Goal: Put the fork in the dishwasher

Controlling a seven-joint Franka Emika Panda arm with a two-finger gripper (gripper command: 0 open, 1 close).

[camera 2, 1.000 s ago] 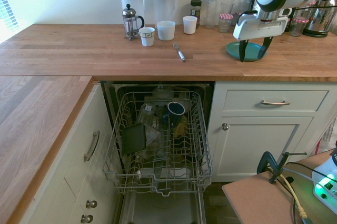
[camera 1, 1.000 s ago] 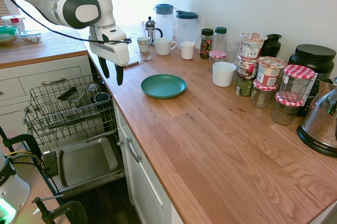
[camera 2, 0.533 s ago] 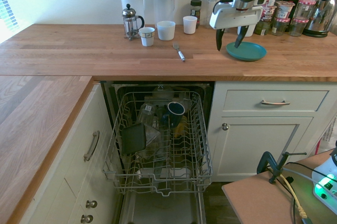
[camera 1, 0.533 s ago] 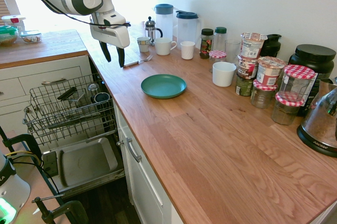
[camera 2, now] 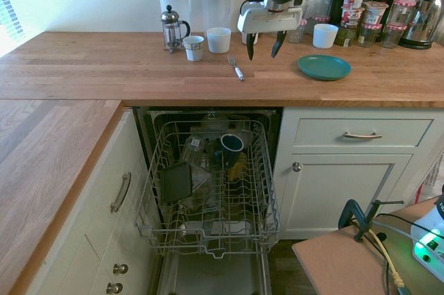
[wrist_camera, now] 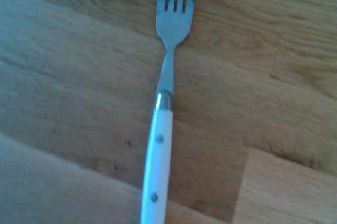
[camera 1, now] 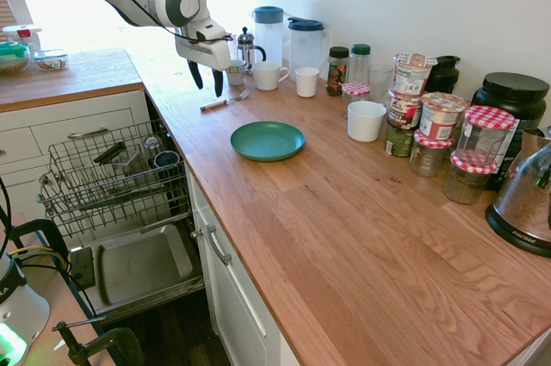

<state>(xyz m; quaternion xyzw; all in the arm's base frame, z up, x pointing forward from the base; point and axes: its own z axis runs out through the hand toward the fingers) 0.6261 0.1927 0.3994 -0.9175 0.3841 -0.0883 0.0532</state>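
The fork has pointed teeth, so the robot's gripper needs to hold the fork by its white handle (camera 2: pixel 239 73).
The fork (camera 1: pixel 224 101) (camera 2: pixel 236 68) (wrist_camera: pixel 164 97) lies flat on the wooden counter in front of the mugs; the wrist view shows silver tines and a white handle with rivets. My gripper (camera 1: pixel 207 79) (camera 2: pixel 263 48) hangs open just above the counter, close beside the fork, with nothing between its fingers. The dishwasher (camera 2: pixel 208 184) stands open under the counter, its grey wire rack (camera 1: pixel 103 181) pulled out over the lowered door (camera 1: pixel 142 263). The rack holds a dark mug and several dark items.
A green plate (camera 1: pixel 267 140) (camera 2: pixel 324 67) sits on the counter. A French press (camera 2: pixel 171 29), two jugs (camera 2: pixel 214 7), white mugs (camera 2: pixel 218 39) and a small cup (camera 2: pixel 193 48) stand behind the fork. Jars and a kettle (camera 1: pixel 521 202) crowd the far end.
The arm has swung away from the green plate toward the fork and now hovers beside it. The fingers stayed open. The fork has not moved.
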